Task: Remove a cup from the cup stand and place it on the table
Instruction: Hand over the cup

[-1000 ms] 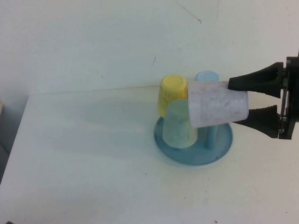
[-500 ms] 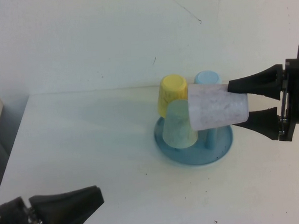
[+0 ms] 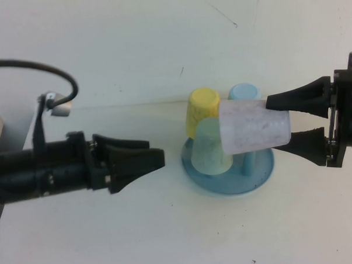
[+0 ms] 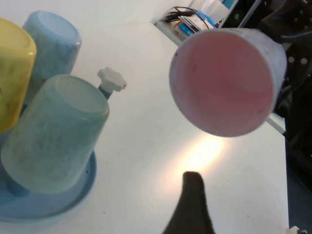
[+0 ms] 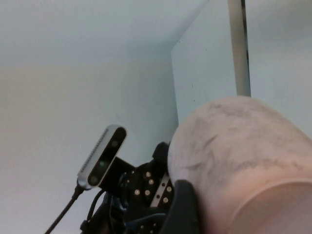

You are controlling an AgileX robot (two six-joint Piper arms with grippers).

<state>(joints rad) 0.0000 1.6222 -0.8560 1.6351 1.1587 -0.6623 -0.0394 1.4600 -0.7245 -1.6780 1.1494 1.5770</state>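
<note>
My left gripper will next grab the cup by its open rim, because my right gripper covers the bottom end of the pale pink speckled cup.
My right gripper is wide open around the pale pink speckled cup and holds it on its side above the right part of the blue cup stand. The cup's pink mouth faces my left gripper in the left wrist view. It fills the right wrist view beside one finger. My left gripper is open and empty, left of the stand and pointing at it. One bare white-capped peg stands free.
A mint green cup, a yellow cup and a blue cup sit upside down on the stand's pegs. The white table spreads in front of the stand. The wall rises behind.
My left arm has swung in from the lower left corner and now reaches across the table toward the stand. My right gripper and the pink cup have barely moved.
</note>
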